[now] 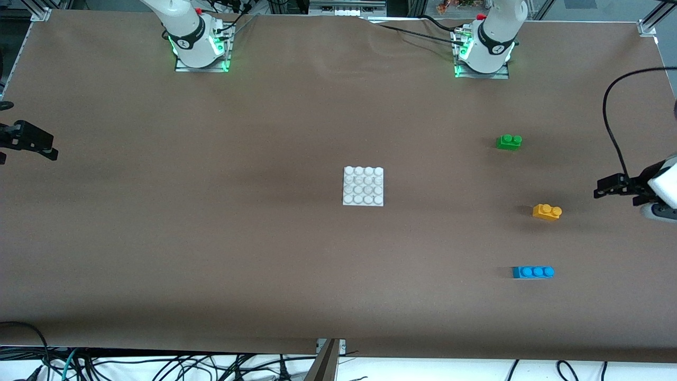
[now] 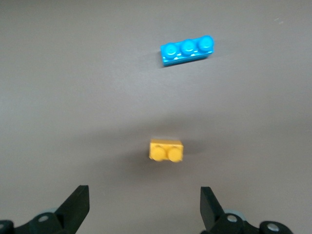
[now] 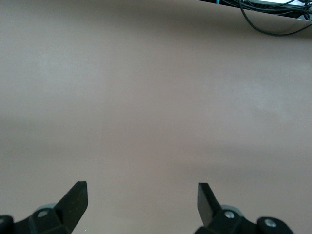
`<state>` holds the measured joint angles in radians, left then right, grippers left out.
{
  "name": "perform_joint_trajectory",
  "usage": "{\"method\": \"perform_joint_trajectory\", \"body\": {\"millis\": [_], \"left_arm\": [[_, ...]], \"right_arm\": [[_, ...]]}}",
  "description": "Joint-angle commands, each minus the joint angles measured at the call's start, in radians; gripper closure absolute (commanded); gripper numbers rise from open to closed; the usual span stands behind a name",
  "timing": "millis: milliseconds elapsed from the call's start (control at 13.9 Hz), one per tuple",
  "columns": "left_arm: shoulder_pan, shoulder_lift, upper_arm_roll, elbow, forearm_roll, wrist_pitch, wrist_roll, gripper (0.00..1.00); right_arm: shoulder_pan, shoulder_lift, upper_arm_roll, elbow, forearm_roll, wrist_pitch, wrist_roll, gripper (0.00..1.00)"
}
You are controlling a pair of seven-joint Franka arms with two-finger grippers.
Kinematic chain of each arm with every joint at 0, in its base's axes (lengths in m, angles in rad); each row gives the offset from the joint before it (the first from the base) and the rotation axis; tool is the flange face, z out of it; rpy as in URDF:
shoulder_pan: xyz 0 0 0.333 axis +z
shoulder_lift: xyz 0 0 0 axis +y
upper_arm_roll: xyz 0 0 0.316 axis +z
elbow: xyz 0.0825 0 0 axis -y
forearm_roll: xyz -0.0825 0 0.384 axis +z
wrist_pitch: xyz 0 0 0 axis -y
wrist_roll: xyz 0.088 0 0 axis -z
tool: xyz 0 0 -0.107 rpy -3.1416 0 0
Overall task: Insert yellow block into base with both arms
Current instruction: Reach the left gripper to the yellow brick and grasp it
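Note:
The left gripper will next grab the yellow block (image 1: pixel 547 211) by its two short ends, so that the block can be inserted into the white base.
The yellow block (image 1: pixel 547 211) lies on the brown table toward the left arm's end, studs up. It also shows in the left wrist view (image 2: pixel 166 150), a short way off from the jaws. The white base (image 1: pixel 363 186) lies flat at the table's middle. My left gripper (image 1: pixel 603 189) hangs at the table's edge beside the yellow block, open and empty (image 2: pixel 145 200). My right gripper (image 1: pixel 37 143) waits at the right arm's end of the table, open and empty (image 3: pixel 141 197), over bare table.
A green two-stud brick (image 1: pixel 509 141) lies farther from the front camera than the yellow block. A blue three-stud brick (image 1: pixel 532 272) lies nearer, and shows in the left wrist view (image 2: pixel 187 49). Cables (image 3: pixel 273 19) hang off the table edge.

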<state>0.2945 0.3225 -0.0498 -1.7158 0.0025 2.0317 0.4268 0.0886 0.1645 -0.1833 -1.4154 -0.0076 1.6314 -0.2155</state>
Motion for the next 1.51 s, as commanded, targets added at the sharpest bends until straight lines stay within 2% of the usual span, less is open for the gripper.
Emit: {"method": "perform_joint_trajectory", "body": {"millis": [0, 144, 432, 720, 1440], "left_arm": [[0.006, -0.020, -0.008, -0.144, -0.013, 0.158, 0.050, 0.00], [0.005, -0.023, -0.015, -0.240, -0.013, 0.269, 0.049, 0.00], [-0.003, 0.016, -0.016, -0.347, -0.007, 0.430, 0.053, 0.00], [-0.005, 0.119, -0.018, -0.355, 0.031, 0.584, 0.078, 0.00], [-0.012, 0.194, -0.033, -0.373, 0.036, 0.667, 0.075, 0.00]], "right_arm": [[-0.010, -0.014, 0.013, -0.011, -0.012, -0.007, -0.010, 0.00], [-0.010, -0.013, 0.013, -0.011, -0.011, -0.005, -0.009, 0.00], [-0.009, 0.004, 0.013, -0.010, -0.012, 0.007, -0.007, 0.00], [-0.007, 0.012, 0.013, 0.003, -0.012, 0.005, -0.008, 0.00], [-0.006, 0.012, 0.015, 0.004, -0.011, 0.004, -0.009, 0.00]]}}
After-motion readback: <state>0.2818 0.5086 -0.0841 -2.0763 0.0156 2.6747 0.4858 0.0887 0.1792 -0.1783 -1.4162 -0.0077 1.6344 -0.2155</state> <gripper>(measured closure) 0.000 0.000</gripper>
